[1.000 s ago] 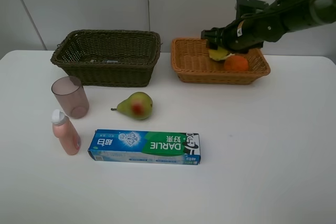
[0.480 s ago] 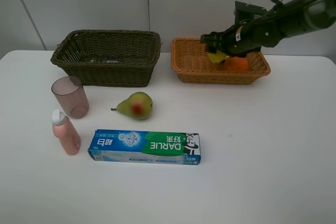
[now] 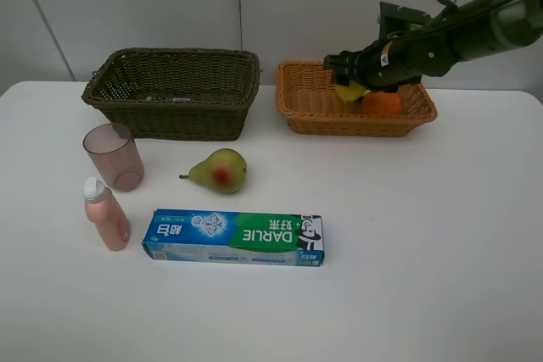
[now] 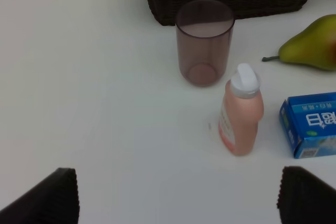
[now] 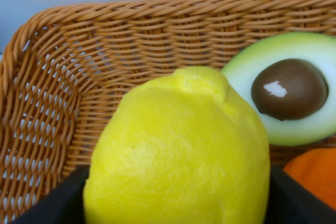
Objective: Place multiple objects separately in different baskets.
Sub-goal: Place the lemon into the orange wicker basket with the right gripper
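I can open my right gripper now. The yellow lemon [image 5: 181,150] is low inside the woven rim of the tan basket [image 5: 100,114], so it would stay in there.
My right gripper [image 3: 349,82] is shut on the yellow lemon [image 5: 181,150] and holds it low inside the light orange-tan basket [image 3: 310,108], beside the orange [image 3: 382,103] and the halved avocado [image 5: 286,95]. The dark brown-green basket [image 3: 174,91] stands to its left. The pear [image 3: 220,170], DARLIE toothpaste box [image 3: 233,237], pink bottle [image 3: 105,214] and mauve cup [image 3: 114,155] stand on the table. My left gripper [image 4: 178,200] is open above the table, short of the pink bottle [image 4: 240,111] and cup [image 4: 203,41]. The dark green bottle is out of view.
The white table [image 3: 424,235] ends at a pale wall behind the baskets. The left arm does not show in the exterior high view.
The right arm has shifted slightly left and lower over the orange-tan basket with the lemon. Nothing else moved.
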You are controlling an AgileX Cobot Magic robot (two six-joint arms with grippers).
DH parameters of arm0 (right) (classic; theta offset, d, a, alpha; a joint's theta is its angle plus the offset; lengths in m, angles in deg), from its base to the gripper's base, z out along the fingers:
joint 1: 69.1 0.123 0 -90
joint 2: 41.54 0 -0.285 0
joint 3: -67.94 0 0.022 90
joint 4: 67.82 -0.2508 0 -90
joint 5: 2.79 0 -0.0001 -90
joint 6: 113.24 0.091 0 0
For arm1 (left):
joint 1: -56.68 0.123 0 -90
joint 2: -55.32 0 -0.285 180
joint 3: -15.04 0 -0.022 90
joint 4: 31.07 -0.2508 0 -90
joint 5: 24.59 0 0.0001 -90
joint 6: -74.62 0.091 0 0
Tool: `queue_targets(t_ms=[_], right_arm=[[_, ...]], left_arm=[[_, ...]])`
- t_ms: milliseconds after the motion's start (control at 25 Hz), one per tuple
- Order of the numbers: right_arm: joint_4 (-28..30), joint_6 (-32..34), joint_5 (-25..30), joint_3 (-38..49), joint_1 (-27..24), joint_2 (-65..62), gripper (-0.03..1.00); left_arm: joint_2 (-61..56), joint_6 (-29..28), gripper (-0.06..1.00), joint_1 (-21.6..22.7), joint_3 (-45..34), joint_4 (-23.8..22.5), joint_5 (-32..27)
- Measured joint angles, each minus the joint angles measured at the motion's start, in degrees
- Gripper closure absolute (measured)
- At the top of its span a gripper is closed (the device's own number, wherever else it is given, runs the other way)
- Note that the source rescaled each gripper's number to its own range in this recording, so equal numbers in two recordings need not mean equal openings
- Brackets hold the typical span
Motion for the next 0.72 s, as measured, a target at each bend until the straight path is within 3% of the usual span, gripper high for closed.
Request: queue_targets(t_ms=[400, 440, 600, 720], right_arm=[[-0.05, 0.00, 0.00, 0.00, 0.33, 0.00, 0.56], [-0.05, 0.00, 0.00, 0.00, 0.33, 0.00, 0.51], [-0.05, 0.00, -0.17, 0.00, 0.33, 0.00, 0.11], [-0.05, 0.00, -0.17, 0.00, 0.33, 0.00, 0.00]], left_arm=[[0.00, 0.00, -0.05, 0.00, 0.00, 0.00, 0.00], [0.00, 0.00, -0.05, 0.00, 0.00, 0.00, 0.00], [0.00, 0.00, -0.05, 0.00, 0.00, 0.00, 0.00], [0.00, 0.00, -0.05, 0.00, 0.00, 0.00, 0.00]])
